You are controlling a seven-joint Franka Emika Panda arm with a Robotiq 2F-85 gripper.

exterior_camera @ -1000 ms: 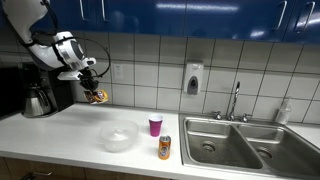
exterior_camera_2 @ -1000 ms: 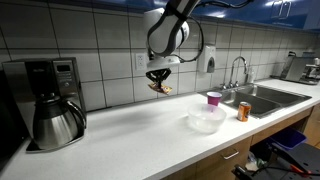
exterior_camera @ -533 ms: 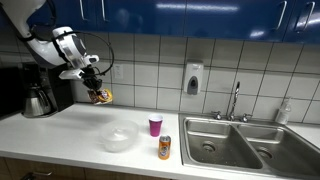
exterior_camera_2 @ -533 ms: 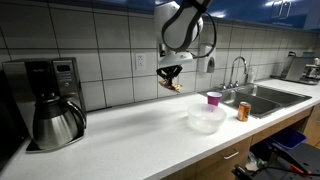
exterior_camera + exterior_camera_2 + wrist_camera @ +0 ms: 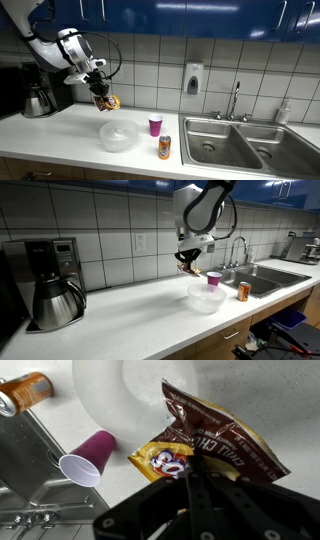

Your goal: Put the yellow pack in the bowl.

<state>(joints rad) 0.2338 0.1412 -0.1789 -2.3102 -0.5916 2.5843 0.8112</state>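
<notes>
My gripper should hold the yellow pack and lower it about 13 cm until it hangs low over the bowl before letting go, as its lower edge is well above the bowl's rim.
My gripper is shut on the yellow pack, a crinkly yellow and dark brown snack packet, and holds it in the air above the counter. The pack also shows in an exterior view and covers part of the wrist view. The translucent whitish bowl stands on the counter below and slightly to the side of the pack. In an exterior view the bowl sits below the gripper. In the wrist view the bowl lies behind the pack.
A small pink cup and an orange drink can stand near the bowl. A steel sink with a tap lies beyond them. A coffee maker with a metal jug stands at the counter's other end.
My gripper has carried the yellow pack sideways along the counter, away from the coffee maker and toward the bowl. The bowl, cup and can have not moved.
</notes>
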